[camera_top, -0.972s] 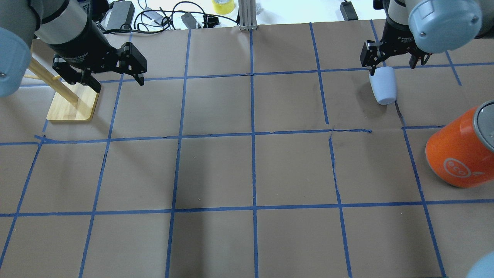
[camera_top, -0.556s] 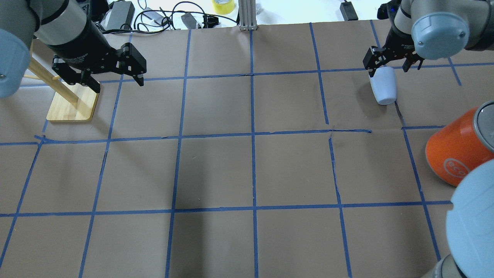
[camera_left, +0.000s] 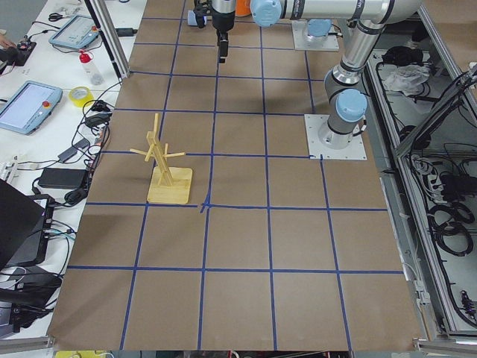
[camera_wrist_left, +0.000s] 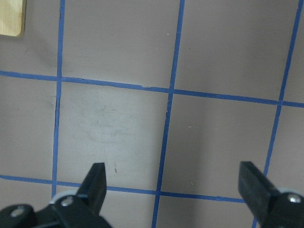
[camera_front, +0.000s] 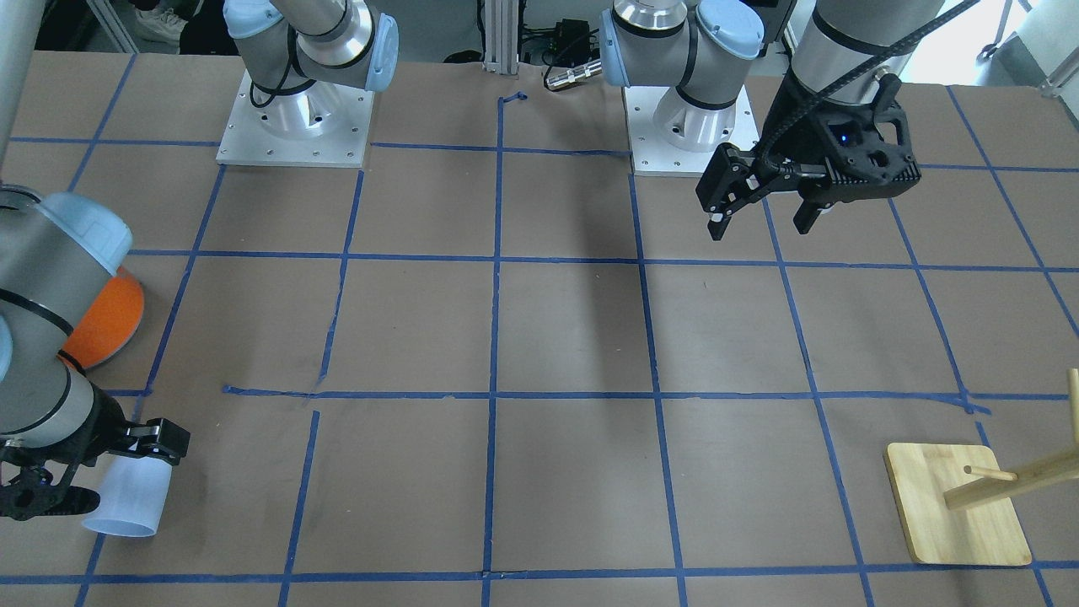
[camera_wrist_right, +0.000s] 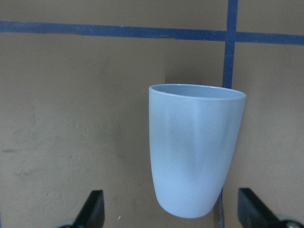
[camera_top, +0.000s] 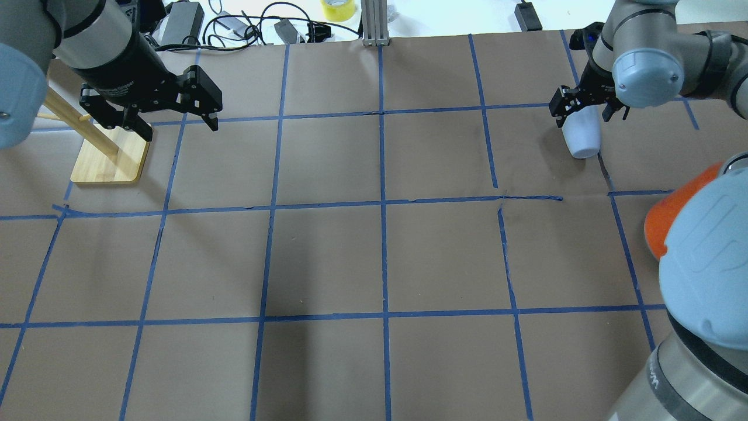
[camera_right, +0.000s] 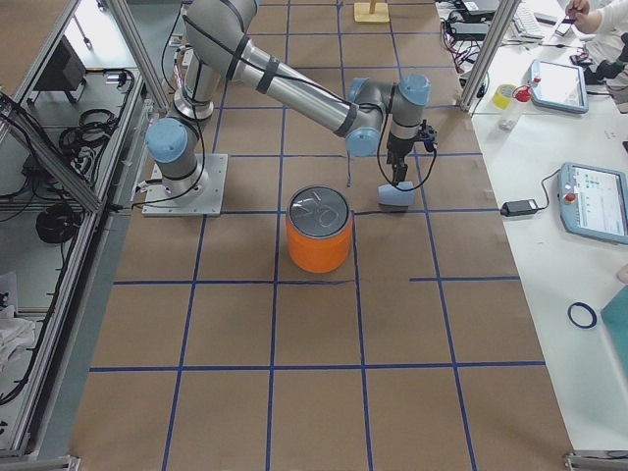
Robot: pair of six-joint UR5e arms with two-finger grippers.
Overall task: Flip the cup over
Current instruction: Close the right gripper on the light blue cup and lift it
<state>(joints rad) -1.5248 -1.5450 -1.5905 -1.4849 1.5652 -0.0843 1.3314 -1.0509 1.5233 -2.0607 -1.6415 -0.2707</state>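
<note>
My right gripper grips the small pale blue cup (camera_wrist_right: 187, 199) around the middle of its body next, to flip the cup.
The pale blue cup (camera_top: 581, 140) lies on its side at the far right of the table. It also shows in the front view (camera_front: 126, 504) and the right side view (camera_right: 395, 196). In the right wrist view the cup (camera_wrist_right: 194, 147) has its wide end at the top and its narrow end between the fingertips. My right gripper (camera_top: 584, 116) is open and low over the cup, with a jaw on each side and not touching it; it also shows in the front view (camera_front: 101, 474). My left gripper (camera_top: 178, 126) is open and empty, held above the table at the far left (camera_front: 759, 229).
A big orange can (camera_right: 319, 235) stands near the cup on the robot's side, half hidden by my right arm's elbow in the overhead view (camera_top: 660, 225). A wooden peg stand (camera_top: 111, 158) sits beside my left gripper. Cables and a tape roll (camera_top: 338, 9) lie beyond the far edge.
My right gripper has come down over the cup, and the right arm's elbow has swung in over the orange can. The cup and the left arm have not moved.
</note>
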